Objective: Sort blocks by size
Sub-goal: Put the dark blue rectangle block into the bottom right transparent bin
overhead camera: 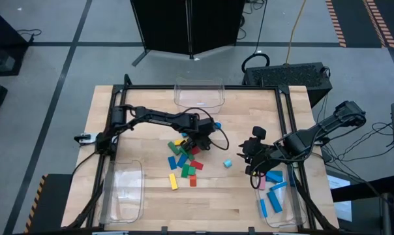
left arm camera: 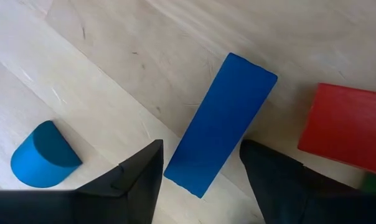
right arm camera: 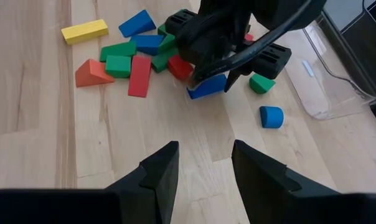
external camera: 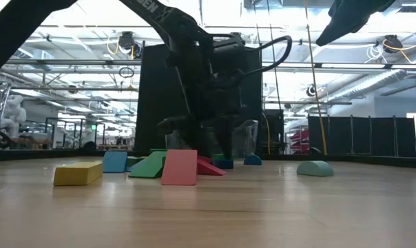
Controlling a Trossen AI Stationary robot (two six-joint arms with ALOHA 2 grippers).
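Note:
My left gripper closes on the blue bar (left arm camera: 226,109) now, since both fingers reach down along the long sides of its near end (left arm camera: 197,162).
A blue bar block (left arm camera: 222,124) lies flat on the wooden table at the far right edge of a pile of blocks (overhead camera: 182,162) in green, red, blue and yellow. My left gripper (left arm camera: 200,149) points down over it, open, one finger on each long side of the bar's near end, not visibly touching it. The right wrist view shows the same gripper (right arm camera: 219,56) above the bar (right arm camera: 208,87). My right gripper (right arm camera: 203,158) hangs open and empty above bare table, to the right of the pile.
A red block (left arm camera: 347,127) lies close beside the bar, and a blue half-round block (left arm camera: 42,155) on its other side. A small cyan block (overhead camera: 227,163) lies alone. Clear bins stand at the far edge (overhead camera: 198,91), near left (overhead camera: 122,192) and near right (overhead camera: 278,199), the last holding blue and pink blocks.

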